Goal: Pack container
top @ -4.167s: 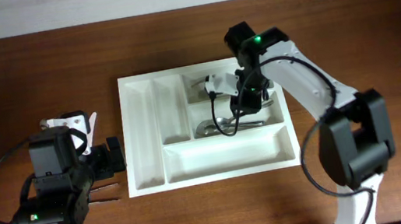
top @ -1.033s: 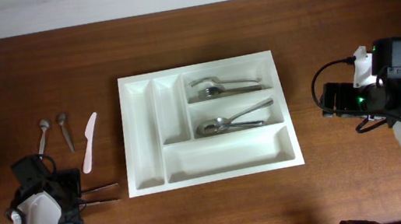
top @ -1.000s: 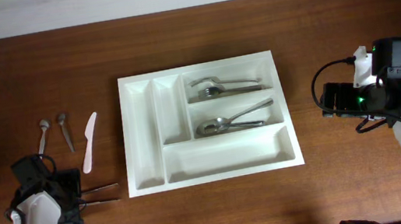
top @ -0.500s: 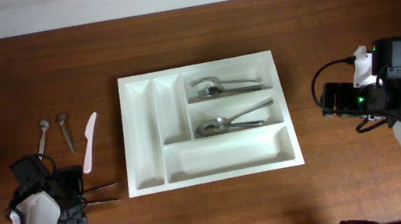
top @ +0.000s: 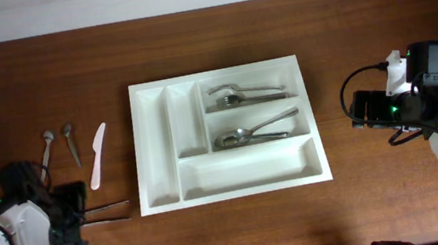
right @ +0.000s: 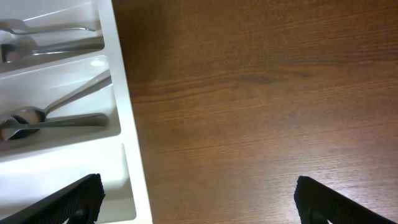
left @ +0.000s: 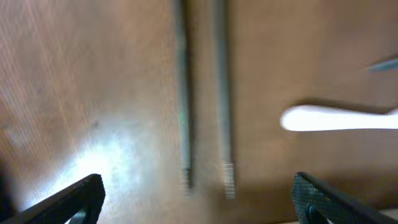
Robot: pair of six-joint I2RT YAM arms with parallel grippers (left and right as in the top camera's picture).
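I should next lift the thin metal tongs by squeezing their two arms together with my left gripper, so that they can lie along the container's empty section.
The container [top: 243, 171], a large white five-compartment tray, lies mid-table with forks [top: 245, 95] and spoons [top: 254, 130] in its two upper right compartments. Left of it lie a white plastic knife [top: 98, 154], two small spoons [top: 48, 146] and a pair of thin metal tongs [top: 107, 208]. My left gripper [top: 78, 216] stands open at the ends of those tongs. In the blurred left wrist view, the left gripper [left: 198, 202] frames both arms of the tongs and touches neither, with the knife [left: 336, 118] to the right. My right gripper [top: 355, 111] is open over bare wood, right of the container.
The right wrist view shows the container's right wall [right: 124, 124], the spoons [right: 50, 118] inside it, and bare wood between the open right gripper [right: 199, 202] fingers. The table's far edge meets a pale wall at the top.
My left arm has swung slightly left and up, with its gripper still open at the thin tongs. The right arm has moved up and right from over the container, and its gripper has opened.
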